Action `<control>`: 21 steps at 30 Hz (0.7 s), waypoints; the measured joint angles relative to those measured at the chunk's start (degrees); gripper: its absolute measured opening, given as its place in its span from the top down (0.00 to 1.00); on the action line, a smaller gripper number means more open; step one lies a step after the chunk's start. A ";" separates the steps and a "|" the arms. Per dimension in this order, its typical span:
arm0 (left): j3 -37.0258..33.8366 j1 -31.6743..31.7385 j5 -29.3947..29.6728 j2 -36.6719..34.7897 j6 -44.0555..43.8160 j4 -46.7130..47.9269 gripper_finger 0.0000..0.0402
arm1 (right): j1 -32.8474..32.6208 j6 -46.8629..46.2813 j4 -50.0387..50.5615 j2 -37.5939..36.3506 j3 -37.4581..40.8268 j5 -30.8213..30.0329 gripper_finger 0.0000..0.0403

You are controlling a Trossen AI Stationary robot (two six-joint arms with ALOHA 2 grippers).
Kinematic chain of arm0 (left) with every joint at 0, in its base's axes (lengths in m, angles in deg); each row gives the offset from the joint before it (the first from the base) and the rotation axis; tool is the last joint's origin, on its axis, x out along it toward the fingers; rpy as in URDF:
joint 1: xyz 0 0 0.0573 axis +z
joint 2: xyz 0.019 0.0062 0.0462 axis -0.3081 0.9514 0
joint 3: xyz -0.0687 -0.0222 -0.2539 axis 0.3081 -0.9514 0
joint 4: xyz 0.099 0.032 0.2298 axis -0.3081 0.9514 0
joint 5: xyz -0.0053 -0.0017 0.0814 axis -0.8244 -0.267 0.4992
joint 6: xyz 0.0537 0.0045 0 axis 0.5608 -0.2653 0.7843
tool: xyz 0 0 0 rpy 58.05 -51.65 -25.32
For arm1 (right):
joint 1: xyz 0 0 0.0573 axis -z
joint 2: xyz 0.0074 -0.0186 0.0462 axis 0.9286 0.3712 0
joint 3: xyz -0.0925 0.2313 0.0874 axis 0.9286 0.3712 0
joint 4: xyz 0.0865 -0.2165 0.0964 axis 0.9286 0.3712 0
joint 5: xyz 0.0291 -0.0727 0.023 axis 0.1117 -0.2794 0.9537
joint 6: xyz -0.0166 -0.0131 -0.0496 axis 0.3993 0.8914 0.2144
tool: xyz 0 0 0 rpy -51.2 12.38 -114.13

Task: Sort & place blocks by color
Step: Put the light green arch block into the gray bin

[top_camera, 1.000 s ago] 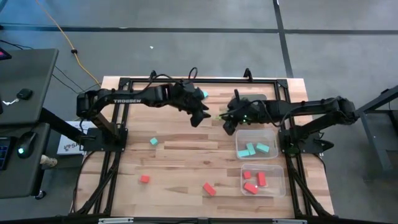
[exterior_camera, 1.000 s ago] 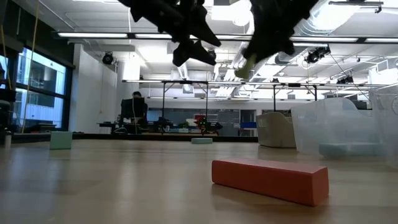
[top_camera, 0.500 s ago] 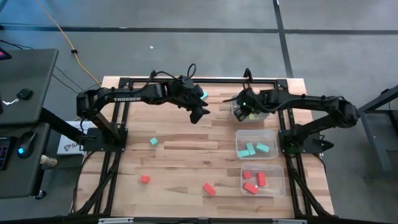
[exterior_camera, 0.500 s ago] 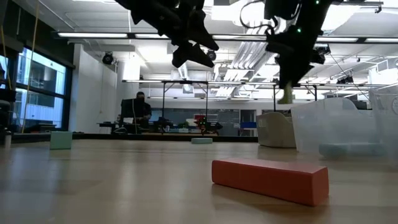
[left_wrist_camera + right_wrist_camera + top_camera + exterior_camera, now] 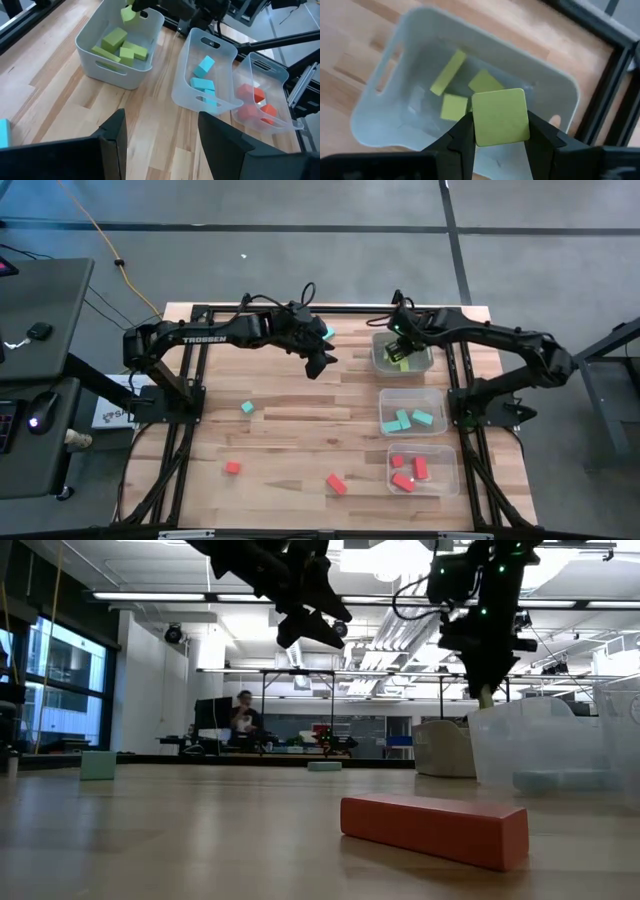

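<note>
The held block point(image 5: 500, 117) is hanging well above the green blocks in the far bin point(image 5: 454, 107). I should lower it farther before my right gripper lets go of it.
My right gripper point(image 5: 501, 136) is shut on a lime green block point(image 5: 500, 116) and hovers over the far gray bin point(image 5: 402, 356), which holds four other lime green blocks point(image 5: 454, 106). My left gripper point(image 5: 162, 145) is open and hangs above the table's far middle point(image 5: 322, 360), touching nothing. Loose blocks rest flat on the table: a light blue cube point(image 5: 247, 408), a light blue block point(image 5: 326, 332) near the far edge, a red-orange cube point(image 5: 233, 468) and a red-orange bar point(image 5: 435, 825). My right gripper pinches the lime green block between its two fingers point(image 5: 463, 134), by two opposite side faces point(image 5: 479, 131). It comes from above, pointing down. The block is lifted clear, its square face level, over the gray bin's opening point(image 5: 487, 697).
Three bins stand in a row along the table's right side: lime green blocks farthest, light blue blocks in the middle bin point(image 5: 412, 412), red-orange blocks in the nearest bin point(image 5: 420, 468). A black frame borders the table. A person stands far off in the room point(image 5: 243, 720).
My right gripper has carried the lime green block from the table's far middle toward the right and far edges and somewhat down, ending above the gray bin. It has stayed shut on the block.
</note>
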 joint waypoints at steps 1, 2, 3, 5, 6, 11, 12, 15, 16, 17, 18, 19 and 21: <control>0.00 0.00 0.00 0.00 0.00 0.00 0.59 | 0.47 0.03 0.36 0.61 0.00 0.78 0.72; 0.00 0.00 0.00 0.00 0.00 0.01 0.59 | 0.86 0.20 1.03 1.35 0.00 1.31 0.72; 0.00 0.00 0.00 0.00 0.00 0.01 0.59 | 1.04 0.17 1.68 2.07 0.00 1.90 0.72; 0.00 0.00 0.00 0.00 -0.01 0.01 0.59 | 1.29 0.41 2.76 3.71 0.00 2.08 0.72; 0.00 0.00 0.00 0.00 0.00 -0.01 0.59 | 1.29 0.95 3.19 4.49 0.02 2.18 0.72; 0.00 0.00 0.00 0.00 -0.02 -0.01 0.59 | 1.25 1.25 3.91 8.01 0.02 4.09 0.72; 0.00 0.00 0.00 0.00 -0.02 -0.01 0.59 | 1.27 1.23 4.20 8.75 0.02 4.78 0.72; 0.00 0.00 0.00 0.00 -0.02 -0.01 0.59 | 1.25 1.24 5.64 10.87 0.04 4.83 0.72; 0.00 0.00 0.00 0.00 -0.02 -0.01 0.59 | 1.27 1.24 5.89 11.52 0.04 4.81 0.72; 0.00 0.00 0.00 0.00 -0.02 -0.01 0.59 | 1.27 1.24 5.98 12.10 0.05 4.81 0.72; 0.00 0.00 0.00 0.00 -0.02 -0.01 0.59 | 1.27 1.26 6.10 12.58 0.07 4.81 0.72; 0.00 0.00 0.00 0.00 -0.02 -0.01 0.59 | 1.27 1.26 6.06 13.07 0.07 4.81 0.72; 0.00 0.00 0.00 0.00 -0.02 -0.01 0.59 | 1.27 1.48 6.01 13.86 0.07 4.81 0.72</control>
